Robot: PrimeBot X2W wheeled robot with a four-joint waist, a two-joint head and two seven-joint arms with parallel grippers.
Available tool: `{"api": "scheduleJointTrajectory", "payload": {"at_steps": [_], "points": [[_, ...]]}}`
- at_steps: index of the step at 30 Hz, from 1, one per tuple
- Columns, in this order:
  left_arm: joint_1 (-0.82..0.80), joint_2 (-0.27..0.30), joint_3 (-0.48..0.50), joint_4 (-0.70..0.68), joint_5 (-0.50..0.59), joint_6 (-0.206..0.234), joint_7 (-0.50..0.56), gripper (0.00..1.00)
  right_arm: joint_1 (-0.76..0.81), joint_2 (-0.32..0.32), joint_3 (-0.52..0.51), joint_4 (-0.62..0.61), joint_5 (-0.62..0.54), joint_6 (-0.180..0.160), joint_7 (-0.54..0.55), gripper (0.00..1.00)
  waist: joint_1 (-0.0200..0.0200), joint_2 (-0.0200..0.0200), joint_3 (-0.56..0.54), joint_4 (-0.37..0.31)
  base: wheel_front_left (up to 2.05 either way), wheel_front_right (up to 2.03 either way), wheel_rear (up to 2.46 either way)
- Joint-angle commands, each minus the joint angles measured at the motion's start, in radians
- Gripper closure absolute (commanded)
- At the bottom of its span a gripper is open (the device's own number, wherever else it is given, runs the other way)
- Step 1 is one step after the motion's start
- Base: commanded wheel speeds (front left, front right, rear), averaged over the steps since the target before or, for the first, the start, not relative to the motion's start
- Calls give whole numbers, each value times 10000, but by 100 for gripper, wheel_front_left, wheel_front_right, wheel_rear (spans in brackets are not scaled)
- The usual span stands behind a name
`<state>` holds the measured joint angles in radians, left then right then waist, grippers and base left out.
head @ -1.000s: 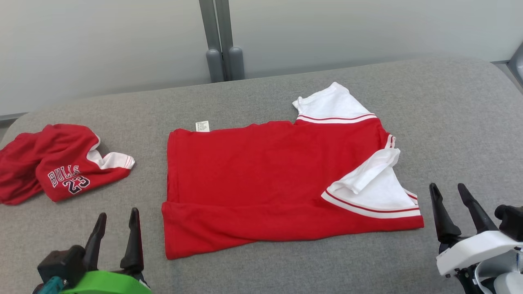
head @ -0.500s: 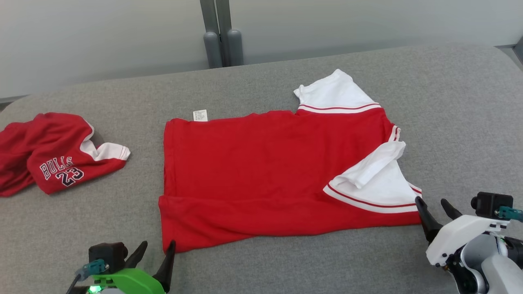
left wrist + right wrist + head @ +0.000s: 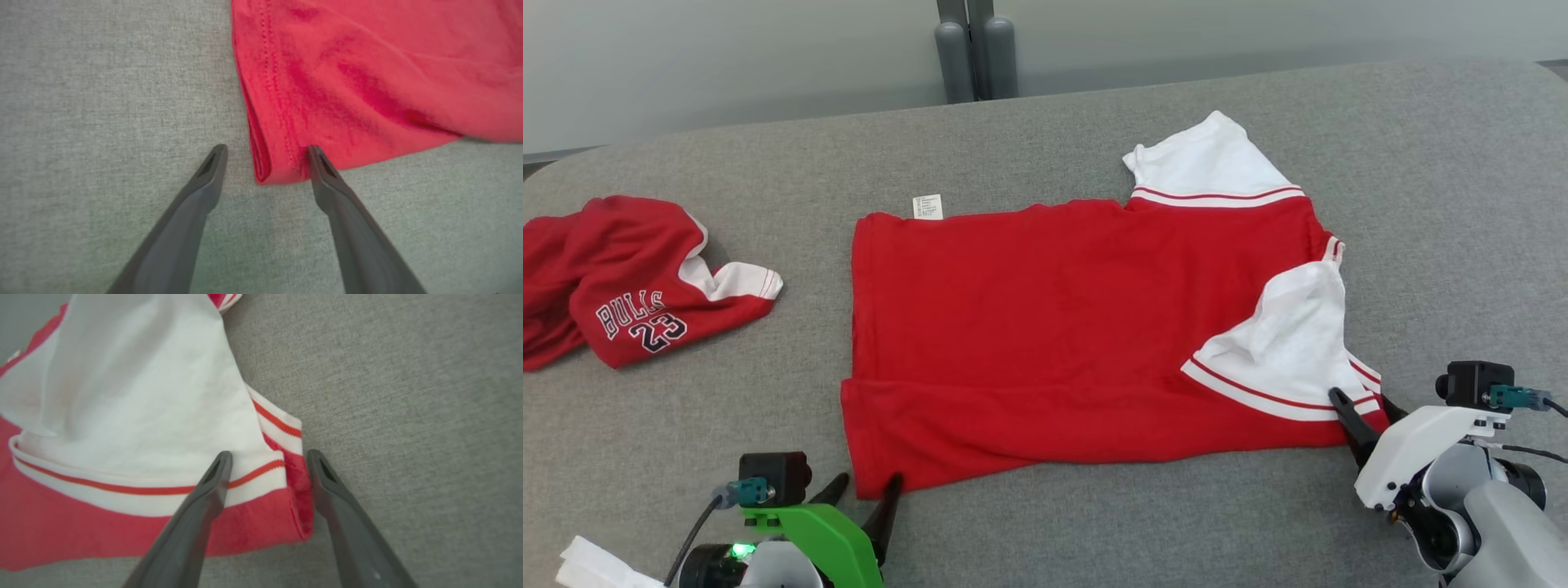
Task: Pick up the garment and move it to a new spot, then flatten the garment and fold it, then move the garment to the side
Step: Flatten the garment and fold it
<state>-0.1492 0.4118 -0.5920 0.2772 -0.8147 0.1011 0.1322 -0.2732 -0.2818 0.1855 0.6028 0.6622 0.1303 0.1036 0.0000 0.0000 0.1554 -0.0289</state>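
Note:
The shirt's hem corner stands up in a small fold while the rest lies flat. My left gripper pinches the shirt by that hem corner [image 3: 876, 482] [image 3: 283, 169] next.
The garment [image 3: 1054, 327] is a red shirt with white, red-striped sleeves, spread flat in the middle of the grey padded surface [image 3: 1437, 204]. My left gripper [image 3: 866, 492] stands open at its near left hem corner. In the left wrist view that red corner [image 3: 282, 163] lies between the fingers of the left gripper [image 3: 266, 153]. At the near right corner my right gripper [image 3: 1364, 403] is open. In the right wrist view the right gripper [image 3: 269, 457] straddles the striped sleeve edge [image 3: 282, 473], one finger lying over the cloth and the other beside it.
A second red garment [image 3: 629, 286] printed BULLS 23 lies crumpled at the far left. A white label [image 3: 927, 206] sticks out at the shirt's far edge. Two grey posts [image 3: 976, 49] stand behind the surface against the pale wall.
The head camera has tilted down. Both grippers have come down to the shirt's two near corners. The near white sleeve now lies flatter.

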Motion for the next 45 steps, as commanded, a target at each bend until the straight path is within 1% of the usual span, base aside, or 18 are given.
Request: {"api": "scheduleJointTrajectory", "payload": {"at_steps": [1,2,3,8,10,14,19,23,27,30,31,32,33,34,36,41,45], "points": [[-116,-65,-77,94,-46,-93,45,45,48,83,226,232,112,8,9,95,0,0,-53,-15,0,0,0],[-148,-68,-58,110,-39,-113,-17,62,21,65,291,260,178,8,-47,100,0,0,-90,-18,0,0,0],[-162,-80,-60,148,-53,-122,-39,100,-20,52,349,289,276,7,-137,100,0,0,-143,-20,0,0,0],[-159,78,-129,86,-39,-322,8,100,-92,-183,500,202,843,7,-306,100,0,0,-448,-5,0,0,0],[-62,156,-129,-73,-116,-376,52,100,-29,-390,528,34,1157,7,-219,100,0,0,-589,11,0,0,0],[367,535,-188,-621,-230,-364,380,100,374,-848,644,-522,1687,7,305,100,0,0,-856,-9,0,0,0],[1119,1192,-237,-1537,-360,-60,976,100,1097,-1331,574,-1225,1974,7,1230,100,0,0,-1044,-53,0,0,0],[1795,1702,-289,-2405,-477,356,1519,100,1964,-1639,77,-1766,2113,4,2002,100,0,0,-1149,-41,0,0,0],[2396,2016,-327,-3105,-744,694,1982,100,2836,-1628,-689,-2189,1884,-2,2869,100,0,0,-1234,-58,0,0,0],[2665,2134,-386,-3460,-891,846,2241,100,3307,-1340,-1238,-2614,1542,-1,3522,100,0,0,-1250,-89,0,0,0],[2693,2149,-386,-3510,-888,881,2249,100,3390,-1246,-1409,-2731,1422,-2,3665,54,0,0,-1247,-97,0,0,0],[2702,2147,-372,-3551,-873,933,2256,100,3491,-1117,-1586,-2874,1283,-1,3823,0,0,0,-1242,-104,0,0,0],[2704,2144,-369,-3568,-870,969,2267,56,3547,-995,-1720,-2987,1144,-1,3940,0,0,0,-1241,-108,0,0,0],[2698,2154,-409,-3581,-865,993,2361,0,3576,-827,-1884,-3144,973,1,4045,0,0,0,-1241,-118,0,0,0],[2623,2165,-418,-3633,-803,1023,2361,0,3631,-550,-2171,-3473,687,7,4191,0,0,0,-1252,-136,0,0,0],[2420,2240,-306,-3722,-652,1107,2223,0,3735,-112,-2835,-4244,49,5,4458,0,0,0,-1314,-187,0,0,0],[2094,2266,-93,-3833,-319,1235,1838,0,3576,204,-3225,-4950,-406,7,4221,0,0,0,-1370,-208,0,0,0]]}}
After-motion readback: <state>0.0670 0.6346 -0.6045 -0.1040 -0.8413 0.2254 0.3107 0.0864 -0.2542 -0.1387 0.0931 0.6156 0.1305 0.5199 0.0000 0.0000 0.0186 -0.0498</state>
